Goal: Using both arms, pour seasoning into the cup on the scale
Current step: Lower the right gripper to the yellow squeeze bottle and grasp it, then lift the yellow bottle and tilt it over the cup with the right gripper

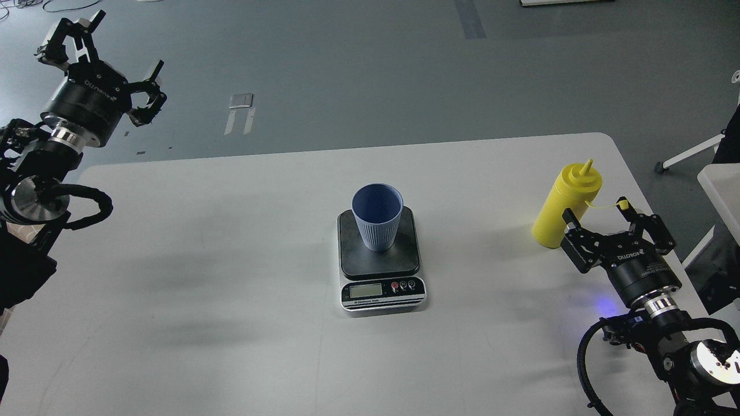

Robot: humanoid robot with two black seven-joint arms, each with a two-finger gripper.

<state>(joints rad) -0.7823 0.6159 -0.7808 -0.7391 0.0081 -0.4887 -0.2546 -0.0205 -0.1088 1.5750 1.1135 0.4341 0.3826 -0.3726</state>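
I should pick up the bottle next with my right gripper by its straight-sided body (563, 209), because the bottle's top slopes up into a thin, tapered spout (587, 167).
The light blue ribbed cup (377, 216) stands upright on the dark platform of the scale (380, 260) at the table's middle. The yellow seasoning bottle (566, 204) stands upright at the right, its small cap (623, 204) hanging on a tether. My right gripper (598, 214) is open just right of and in front of the bottle's lower body, one finger close beside it, not holding it. My left gripper (118, 43) is open and empty, raised beyond the table's far left corner.
The white table (231, 289) has a rounded far right corner near the bottle. A white object's edge (720, 190) and a chair leg (688, 153) lie off the table's right side. Grey floor lies beyond.
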